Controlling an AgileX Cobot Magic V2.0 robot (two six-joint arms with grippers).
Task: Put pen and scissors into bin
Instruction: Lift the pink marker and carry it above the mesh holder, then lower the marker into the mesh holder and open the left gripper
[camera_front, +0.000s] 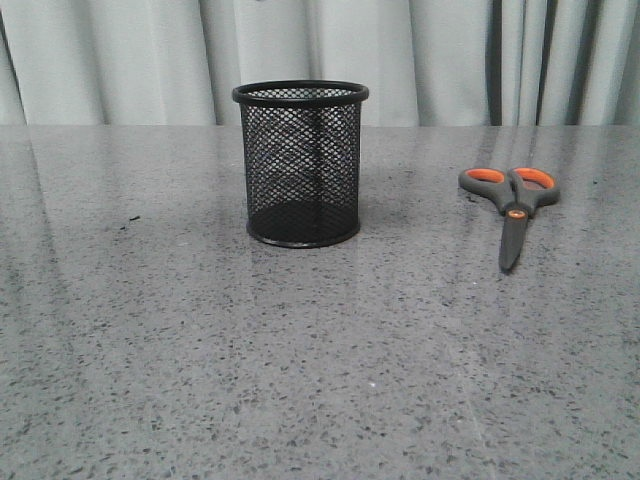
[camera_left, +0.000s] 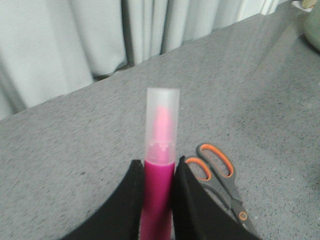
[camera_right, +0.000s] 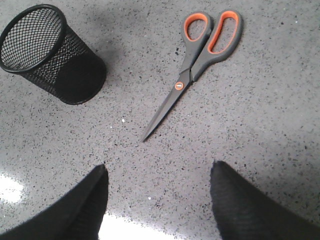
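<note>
I need to lower the pen into the bin with my left gripper before opening, because the pen's lower end (camera_front: 257, 2) is high above the bin's rim (camera_front: 300, 88).
My left gripper (camera_left: 158, 167) is shut on the pen (camera_left: 159, 165); the magenta barrel sits between the black fingers and the pale translucent end sticks out beyond them, above the table. The scissors (camera_front: 511, 205) lie flat on the table at the right, handles to the back, blades pointing forward; they also show in the left wrist view (camera_left: 220, 182) and the right wrist view (camera_right: 197, 57). The bin (camera_front: 301, 164), a black mesh cup, stands upright in the middle of the table and shows in the right wrist view (camera_right: 47, 52). My right gripper (camera_right: 157, 170) is open and empty above the table, short of the scissors' tip.
The table (camera_front: 200, 350) is grey speckled stone. Pale curtains (camera_front: 120, 60) hang behind its far edge. Neither arm shows in the front view.
</note>
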